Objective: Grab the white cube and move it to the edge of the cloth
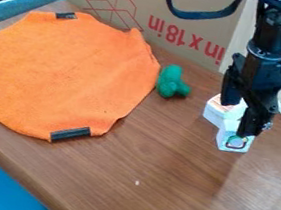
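My gripper grabs the cube's top part next, to move the white cube [234, 143] to the edge of the orange cloth.
The black gripper [236, 119] is at the right side of the camera view, low over two white blocks, its two fingers spread apart. A white cube [234, 143] with a coloured mark on its front face sits below the nearer finger, which covers part of its top. Touching or just behind it is another white block [215, 112] with a pinkish top, partly hidden by the farther finger. I cannot tell whether the fingers touch either block. An orange cloth [60, 73] lies spread out at the left, with dark strips on its edge.
A green lumpy toy [171, 83] stands between the cloth's right edge and the blocks. A cardboard box [190, 26] stands upright along the back. The wooden table [153, 165] has its front edge at the lower left, with something blue below.
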